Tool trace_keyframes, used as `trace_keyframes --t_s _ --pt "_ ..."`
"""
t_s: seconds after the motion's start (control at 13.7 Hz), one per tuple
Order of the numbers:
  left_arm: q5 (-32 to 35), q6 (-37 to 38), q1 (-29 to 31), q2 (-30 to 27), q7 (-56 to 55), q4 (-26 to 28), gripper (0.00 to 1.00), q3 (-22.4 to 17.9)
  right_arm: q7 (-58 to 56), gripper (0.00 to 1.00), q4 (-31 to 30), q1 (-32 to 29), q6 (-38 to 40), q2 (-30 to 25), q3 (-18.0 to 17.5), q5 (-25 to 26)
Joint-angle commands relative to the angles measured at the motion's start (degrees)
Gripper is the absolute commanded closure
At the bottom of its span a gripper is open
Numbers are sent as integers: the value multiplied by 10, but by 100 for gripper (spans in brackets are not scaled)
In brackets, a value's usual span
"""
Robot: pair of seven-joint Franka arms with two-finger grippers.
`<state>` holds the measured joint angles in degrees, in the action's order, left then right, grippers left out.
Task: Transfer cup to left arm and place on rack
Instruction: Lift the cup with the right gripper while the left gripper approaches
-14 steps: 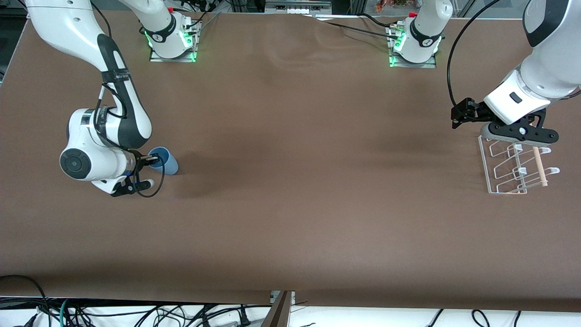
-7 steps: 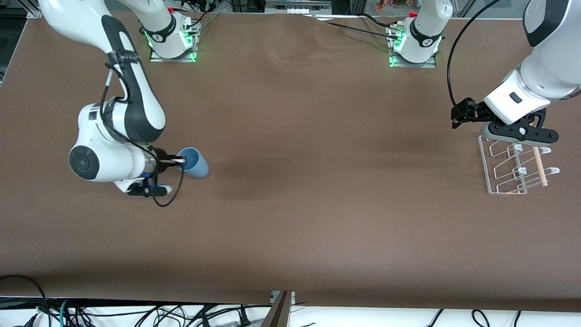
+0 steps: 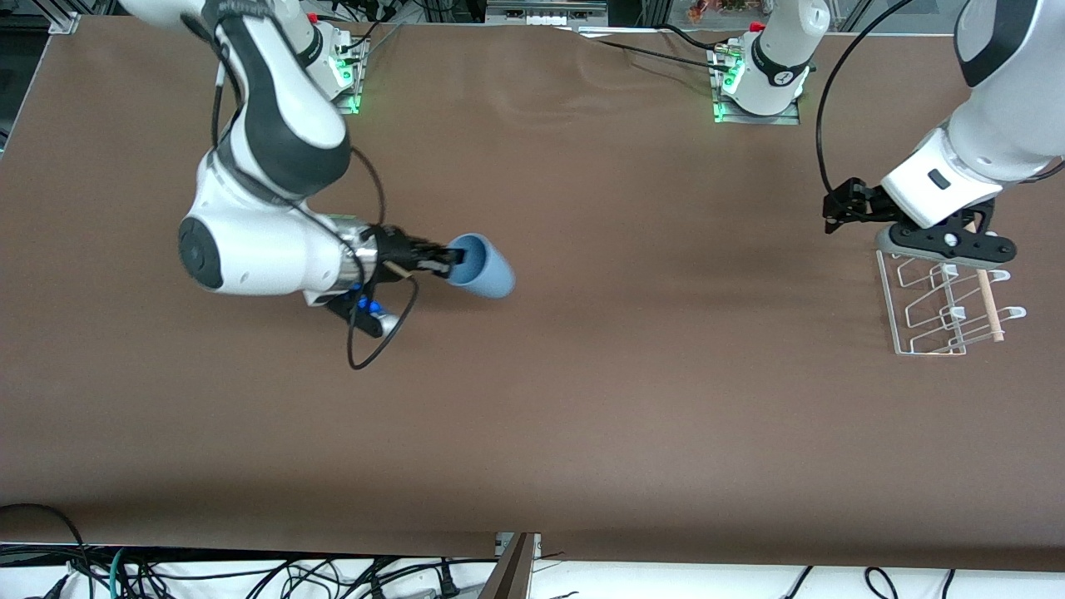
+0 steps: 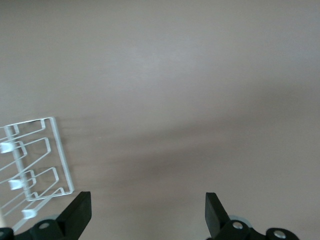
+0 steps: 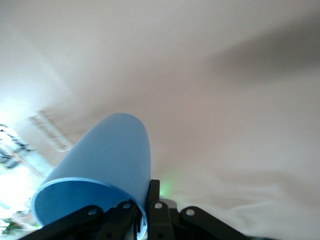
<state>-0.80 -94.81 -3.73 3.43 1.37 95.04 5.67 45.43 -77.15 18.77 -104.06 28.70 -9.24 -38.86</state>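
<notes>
I need to grab the light-blue cup by its closed base end with my left gripper next, so that I can set the cup on the white wire rack [image 3: 944, 306].
The light-blue cup [image 3: 485, 268] hangs in the air over the brown table, tipped on its side. My right gripper [image 3: 445, 260] is shut on its rim, one finger inside and one outside. The cup takes up the lower left of the right wrist view [image 5: 107, 160], pinched at the rim by my right gripper [image 5: 145, 210]. My left gripper [image 3: 944, 241] is open and empty, high above the table, off to the side of the white wire rack [image 3: 944, 306]. The left wrist view shows the rack [image 4: 32, 165] beside my open left gripper [image 4: 147, 212].
The rack stands at the left arm's end of the table and carries a light wooden dowel [image 3: 988, 299]. A long black cable [image 3: 824, 100] arcs up from the left gripper. The two arm bases [image 3: 757, 83] stand along the table's edge farthest from the front camera.
My right arm has lifted the cup and carried it toward the middle of the table, toward the left arm's end. The left arm has barely moved.
</notes>
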Motion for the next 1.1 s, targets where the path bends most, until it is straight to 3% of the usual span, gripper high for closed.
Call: trace_keyframes --t_s 0.0,0.22,0.51,0.8,1.02 --pt "-59 13 -14 23 17 -14 0 4 114 100 35 58 -58 9 -9 -26" --pt "-85 11 -28 25 147 -15 0 8 206 100 37 127 -154 9 -8 -76" --pt "-196 9 -23 34 414 -10 0 9 258 100 44 184 -262 10 -7 -75" --pt "-296 10 -20 62 640 -9 0 9 273 100 51 189 -280 10 -8 -78" --pt "-346 -19 -27 66 735 -12 0 14 275 100 58 189 -280 16 -7 -78"
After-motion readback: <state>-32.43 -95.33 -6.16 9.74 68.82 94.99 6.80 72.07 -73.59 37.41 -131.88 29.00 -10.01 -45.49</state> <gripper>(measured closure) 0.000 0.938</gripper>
